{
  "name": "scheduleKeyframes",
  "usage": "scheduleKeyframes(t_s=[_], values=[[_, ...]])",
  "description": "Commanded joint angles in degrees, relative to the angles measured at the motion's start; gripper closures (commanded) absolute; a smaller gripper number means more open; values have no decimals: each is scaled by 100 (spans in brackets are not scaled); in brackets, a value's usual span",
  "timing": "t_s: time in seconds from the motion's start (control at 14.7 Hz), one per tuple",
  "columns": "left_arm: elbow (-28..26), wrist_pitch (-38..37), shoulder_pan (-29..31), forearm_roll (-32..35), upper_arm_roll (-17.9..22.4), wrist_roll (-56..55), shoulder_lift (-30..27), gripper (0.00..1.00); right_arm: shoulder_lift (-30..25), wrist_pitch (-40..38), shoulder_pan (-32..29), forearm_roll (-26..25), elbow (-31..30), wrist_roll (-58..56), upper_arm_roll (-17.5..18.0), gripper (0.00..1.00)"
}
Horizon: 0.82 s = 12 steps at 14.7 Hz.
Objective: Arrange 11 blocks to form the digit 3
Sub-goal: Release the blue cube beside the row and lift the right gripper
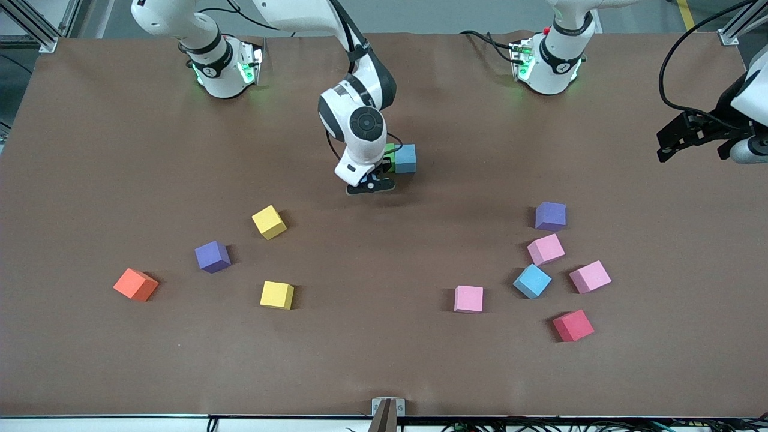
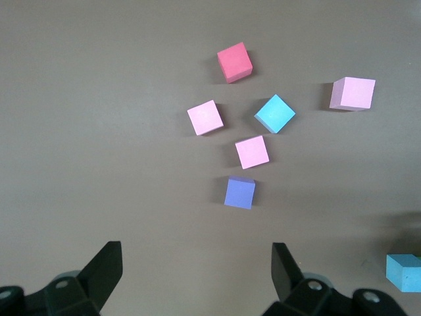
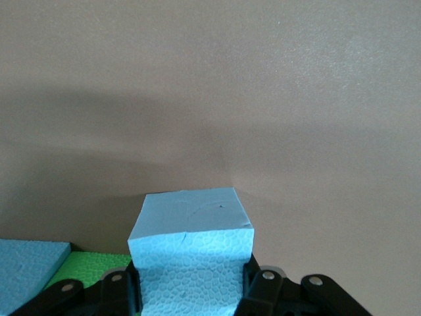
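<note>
In the right wrist view the light blue block's lower edge meets the table close beside the green block, so it is now time for my right gripper to open.
My right gripper is shut on a light blue block, low over the middle of the table. Right beside it lies a green block, then another blue block. In the front view the right gripper hides the held block, while the green block and its blue neighbour show past it. My left gripper waits open and empty, up over the left arm's end of the table.
Loose blocks near the left arm's end: purple, pink, blue, pink, pink, red. Toward the right arm's end: yellow, purple, yellow, an orange cube.
</note>
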Motion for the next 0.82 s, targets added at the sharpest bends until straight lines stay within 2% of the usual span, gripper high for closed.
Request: scheduleKeyframes(t_s=[0.0,0.75], values=[[-46,145,-13,-91,1,94,-21,0,-186,-48,47,-36,-299,-49,17,72],[-38,163,-13,-91,-61,94,14,0,-204,-48,29,-36,-299,-49,17,72]])
